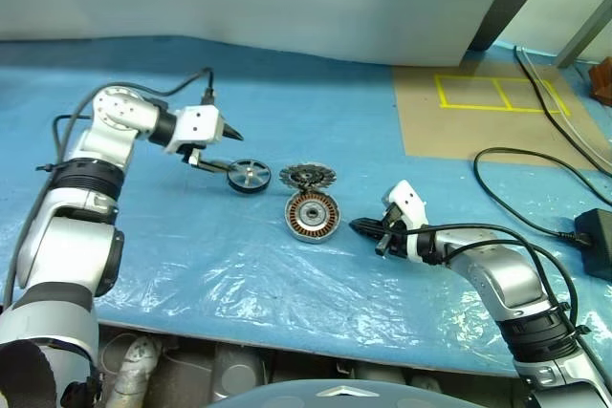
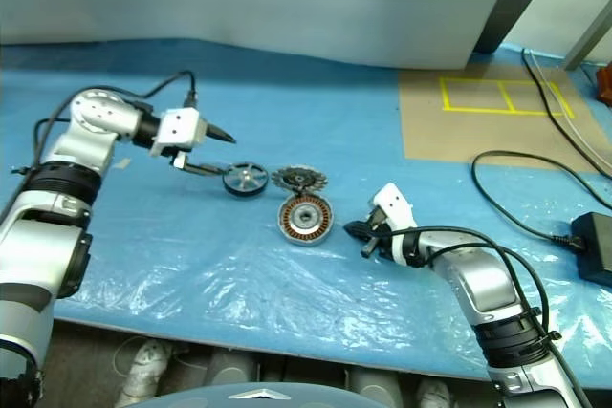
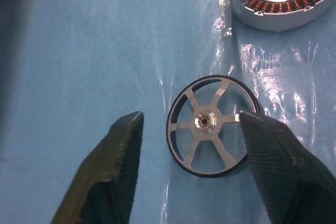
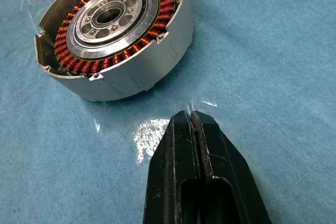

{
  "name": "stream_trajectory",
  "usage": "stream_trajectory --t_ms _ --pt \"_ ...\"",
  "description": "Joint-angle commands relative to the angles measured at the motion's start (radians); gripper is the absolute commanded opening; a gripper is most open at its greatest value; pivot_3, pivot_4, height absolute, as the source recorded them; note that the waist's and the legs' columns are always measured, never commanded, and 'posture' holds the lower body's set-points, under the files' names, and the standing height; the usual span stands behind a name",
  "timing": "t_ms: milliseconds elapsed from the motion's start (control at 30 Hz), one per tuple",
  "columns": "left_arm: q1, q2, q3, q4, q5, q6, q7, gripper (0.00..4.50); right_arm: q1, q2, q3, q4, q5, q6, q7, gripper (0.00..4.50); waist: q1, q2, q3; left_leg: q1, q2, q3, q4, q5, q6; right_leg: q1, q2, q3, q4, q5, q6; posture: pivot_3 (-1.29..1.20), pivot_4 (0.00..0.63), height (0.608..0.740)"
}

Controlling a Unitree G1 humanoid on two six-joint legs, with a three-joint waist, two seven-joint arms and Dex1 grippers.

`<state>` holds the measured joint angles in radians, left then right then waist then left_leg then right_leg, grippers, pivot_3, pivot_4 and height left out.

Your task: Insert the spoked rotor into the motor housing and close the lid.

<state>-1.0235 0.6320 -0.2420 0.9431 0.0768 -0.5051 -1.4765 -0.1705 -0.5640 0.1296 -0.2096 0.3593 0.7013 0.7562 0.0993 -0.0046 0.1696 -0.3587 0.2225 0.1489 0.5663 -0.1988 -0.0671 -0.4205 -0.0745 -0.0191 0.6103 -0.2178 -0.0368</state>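
The left gripper grabs the spoked rotor by its central hub next, to fit it into the motor housing (image 1: 313, 215).
The spoked rotor (image 1: 249, 176) lies on the blue sheet, a silver wheel with a dark rim. My left gripper (image 1: 229, 152) hovers just above it and stands open. In the left wrist view the rotor (image 3: 210, 132) sits between the two black fingers (image 3: 118, 156) with a gap only on the left side. The finned lid (image 1: 308, 176) lies right of the rotor. The motor housing (image 1: 313, 215) sits just in front of the lid, copper windings up. My right gripper (image 1: 365, 228) rests shut and empty to the right of the housing (image 4: 113, 35).
Blue plastic sheeting (image 1: 191, 255) covers the table, and its front edge runs close below my arms. A brown board with yellow tape (image 1: 478, 102) lies at the back right. Black cables (image 1: 516, 188) and a power brick (image 1: 598, 241) lie at the right.
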Motion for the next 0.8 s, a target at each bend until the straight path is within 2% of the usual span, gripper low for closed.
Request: stream_trajectory --t_ms 33,267,600,700,800 --pt "-0.052 -0.002 -0.034 0.059 0.069 -0.109 0.043 4.47 0.017 0.007 -0.008 -0.018 -0.002 -0.006 -0.014 0.0 -0.001 0.0 0.0 0.0 0.0 0.0 0.0 0.0 0.0 0.0 0.0 0.0 0.0 0.0 0.001 0.0 0.15 0.74" --pt "-0.156 -0.052 -0.076 0.21 0.175 -0.189 0.16 4.47 0.049 0.016 -0.011 -0.035 -0.001 -0.008 -0.036 0.0 0.004 0.0 0.0 0.0 0.0 -0.001 0.001 0.0 0.0 0.0 0.0 0.0 0.0 0.001 0.002 0.0 0.15 0.74" --pt "-0.203 -0.083 -0.084 0.279 0.226 -0.19 0.18 4.47 0.08 0.018 -0.02 -0.041 -0.008 -0.021 -0.062 0.0 0.002 0.0 0.0 0.0 0.0 -0.001 0.0 0.0 0.0 0.001 0.0 0.0 0.0 0.002 0.003 0.0 0.15 0.74" --pt "-0.21 -0.085 -0.075 0.288 0.221 -0.188 0.163 3.87 0.091 0.018 -0.018 -0.045 -0.008 -0.024 -0.066 0.0 0.004 -0.001 0.0 0.0 -0.001 -0.001 0.001 0.0 0.0 0.001 0.0 0.0 0.0 0.002 0.003 0.0 0.15 0.74" --pt "-0.211 -0.085 -0.084 0.293 0.229 -0.198 0.146 2.88 0.095 0.018 -0.012 -0.044 -0.012 -0.027 -0.068 0.0 0.005 -0.001 0.0 0.0 -0.001 -0.001 0.001 0.0 0.0 0.001 0.0 0.0 0.0 0.002 0.003 0.0 0.15 0.74"
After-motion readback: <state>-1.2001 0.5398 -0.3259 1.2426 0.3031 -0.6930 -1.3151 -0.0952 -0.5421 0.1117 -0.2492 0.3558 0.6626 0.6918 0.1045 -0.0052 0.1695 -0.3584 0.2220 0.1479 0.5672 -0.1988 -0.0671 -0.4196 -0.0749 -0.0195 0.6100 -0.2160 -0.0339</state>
